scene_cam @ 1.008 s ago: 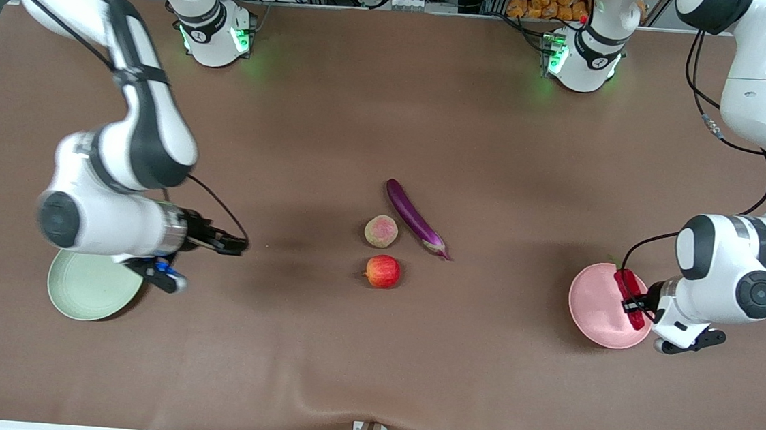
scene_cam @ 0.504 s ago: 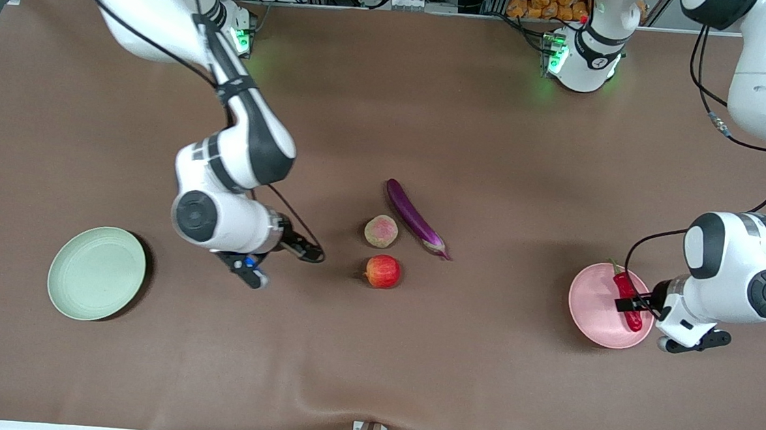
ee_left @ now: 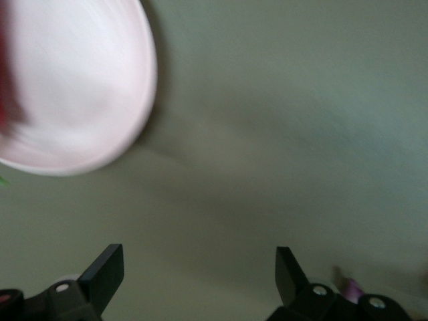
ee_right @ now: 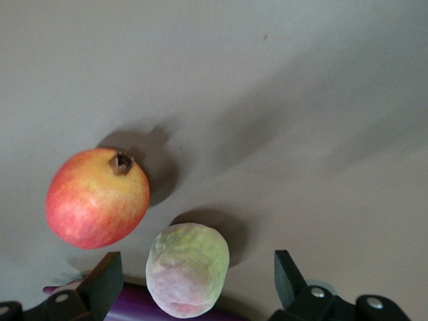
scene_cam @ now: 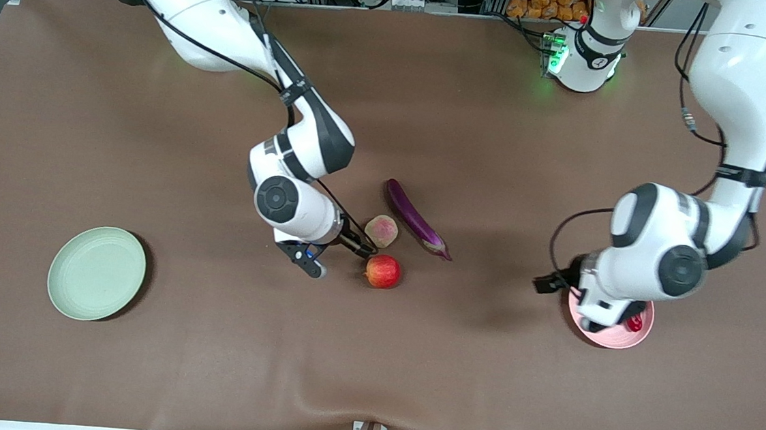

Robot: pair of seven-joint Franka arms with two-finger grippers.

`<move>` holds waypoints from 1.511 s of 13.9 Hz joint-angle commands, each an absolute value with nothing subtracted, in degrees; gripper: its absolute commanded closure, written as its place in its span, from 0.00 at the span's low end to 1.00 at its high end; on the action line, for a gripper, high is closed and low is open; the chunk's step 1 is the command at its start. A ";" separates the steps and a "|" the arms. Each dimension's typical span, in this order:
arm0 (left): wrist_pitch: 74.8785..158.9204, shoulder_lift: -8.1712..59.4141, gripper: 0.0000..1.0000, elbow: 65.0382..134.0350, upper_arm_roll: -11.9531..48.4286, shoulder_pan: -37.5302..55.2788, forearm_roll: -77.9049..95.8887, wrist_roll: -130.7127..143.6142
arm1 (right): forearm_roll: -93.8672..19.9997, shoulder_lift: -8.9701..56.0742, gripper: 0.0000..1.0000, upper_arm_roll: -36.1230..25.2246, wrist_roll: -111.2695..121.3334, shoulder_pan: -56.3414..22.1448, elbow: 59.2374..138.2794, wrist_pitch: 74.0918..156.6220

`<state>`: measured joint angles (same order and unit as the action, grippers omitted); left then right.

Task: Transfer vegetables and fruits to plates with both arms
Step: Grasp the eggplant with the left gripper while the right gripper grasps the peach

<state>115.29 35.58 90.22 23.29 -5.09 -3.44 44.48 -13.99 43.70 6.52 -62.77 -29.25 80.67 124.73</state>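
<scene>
The peach needs to get onto the pale green plate (scene_cam: 97,273), so my right gripper should next grab it by its round body (scene_cam: 380,230).
The peach (scene_cam: 382,230) lies mid-table with the pomegranate (scene_cam: 383,271) nearer the front camera and the purple eggplant (scene_cam: 415,219) beside it. My right gripper (scene_cam: 362,247) is open, low beside the peach and pomegranate. In the right wrist view its gripper (ee_right: 194,267) frames the peach (ee_right: 188,269), with the pomegranate (ee_right: 97,198) and eggplant (ee_right: 134,304) alongside. The red chili (scene_cam: 634,324) lies on the pink plate (scene_cam: 644,333), mostly hidden under the left wrist. My left gripper (scene_cam: 545,282) is open and empty, just off the plate's rim. The plate (ee_left: 73,87) also shows in the left wrist view, beside its gripper (ee_left: 197,264).
The pale green plate (scene_cam: 97,273) sits empty toward the right arm's end of the table. Brown tabletop (scene_cam: 497,149) spreads around the fruits. The arm bases with green lights stand along the table's edge farthest from the front camera.
My right arm swung from over the green plate to beside the peach and pomegranate. My left gripper let go of the chili on the pink plate and moved off toward mid-table.
</scene>
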 commanded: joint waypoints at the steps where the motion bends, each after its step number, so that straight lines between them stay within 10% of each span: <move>1: 118.64 36.47 0.00 90.44 23.47 -0.37 -0.97 54.36 | -14.76 45.17 0.00 6.06 -65.12 -31.11 79.63 125.33; 8: 127.16 40.42 0.00 92.19 23.38 8.61 -0.26 67.05 | -14.59 48.77 0.00 6.06 -70.04 -35.23 79.63 132.18; 11: 127.71 41.31 0.00 92.55 23.47 9.75 0.87 68.11 | -14.15 48.69 0.87 6.06 -68.39 -34.19 79.63 131.66; 12: 127.79 41.31 0.00 92.98 23.47 10.71 2.62 68.12 | -14.32 48.34 1.00 6.06 -67.86 -33.41 79.54 131.23; 21: 134.99 44.12 0.00 94.57 23.20 16.52 6.50 71.35 | -14.59 37.27 1.00 6.42 -46.54 -15.32 78.84 100.23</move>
